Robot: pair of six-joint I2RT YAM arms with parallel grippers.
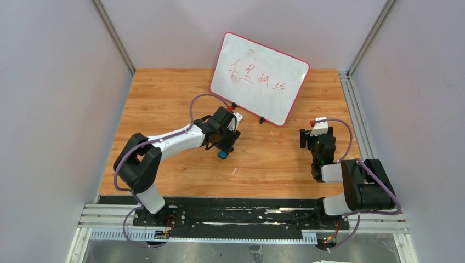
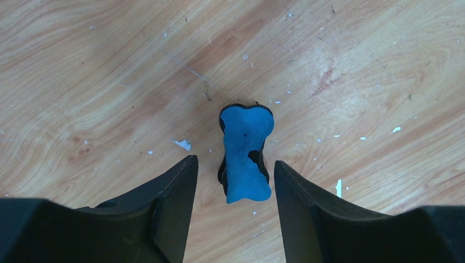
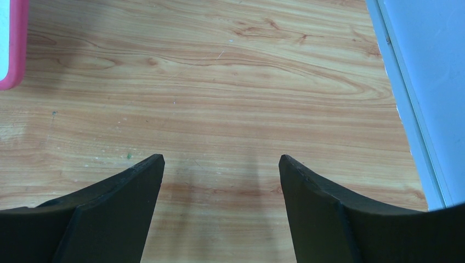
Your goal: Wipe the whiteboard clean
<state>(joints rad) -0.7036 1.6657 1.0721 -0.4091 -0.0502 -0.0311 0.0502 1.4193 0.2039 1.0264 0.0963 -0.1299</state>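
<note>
My left gripper is to erase the whiteboard with the eraser, so next it should grip the eraser across its narrow blue middle. That leaves the eraser's black bottom clear.
The whiteboard stands tilted at the back of the table, with a red-pink rim, black feet and red handwriting on it. Its pink corner shows at the left edge of the right wrist view. A small blue-and-black eraser lies on the wood and also shows in the top view. My left gripper is open, its fingers on either side of the eraser's near end without touching it. It hangs in front of the board. My right gripper is open and empty above bare wood, right of the board.
The wooden table is bounded by grey walls and metal rails; one rail runs along the right side. Small white flecks lie around the eraser.
</note>
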